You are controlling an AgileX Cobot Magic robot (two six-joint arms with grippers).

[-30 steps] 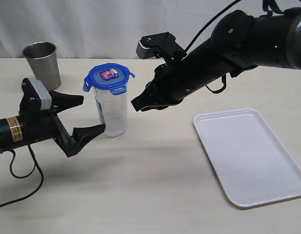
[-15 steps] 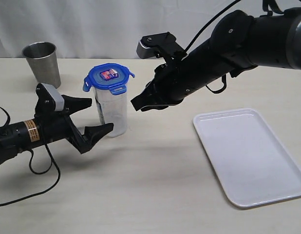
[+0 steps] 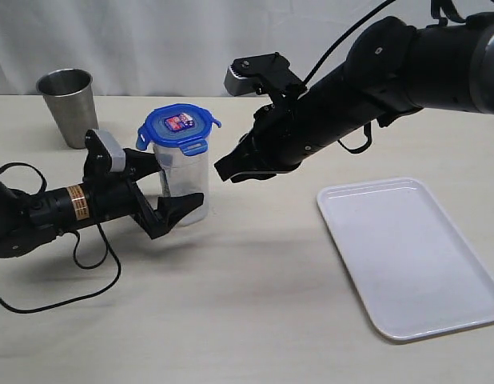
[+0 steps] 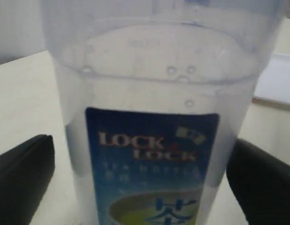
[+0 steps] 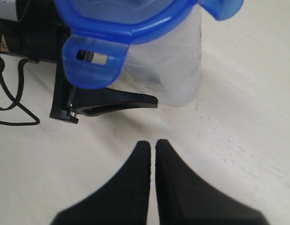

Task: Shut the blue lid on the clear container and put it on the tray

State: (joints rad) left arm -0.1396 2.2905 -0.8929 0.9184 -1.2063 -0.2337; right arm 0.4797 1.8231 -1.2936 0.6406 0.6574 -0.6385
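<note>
I will next use my left gripper to grab the clear container by its labeled body [image 3: 185, 178], and that leaves the blue lid [image 3: 179, 126] free to be closed.
The clear container [image 3: 189, 182] stands upright on the table with the blue lid [image 3: 179, 126] sitting on its rim, and some lid tabs stick outward. My left gripper [image 3: 179, 184] is open, with one finger on each side of the container's lower half. In the left wrist view the container [image 4: 154, 93] and its label fill the frame between the two fingers [image 4: 23, 180]. My right gripper [image 3: 223, 173] is shut and empty, hovering just right of the container. Its tips [image 5: 149, 143] point toward the container [image 5: 173, 70] and lid [image 5: 131, 18]. The white tray [image 3: 415, 256] lies at the right.
A steel cup [image 3: 69, 104] stands at the back left, behind the left arm. The left arm's cable [image 3: 71, 300] loops over the table at the front left. An edge of the tray [image 4: 276, 77] shows behind the container in the left wrist view.
My left gripper has moved right across the table, and its open fingers now sit on either side of the container. The right arm, container and lid have not moved.
</note>
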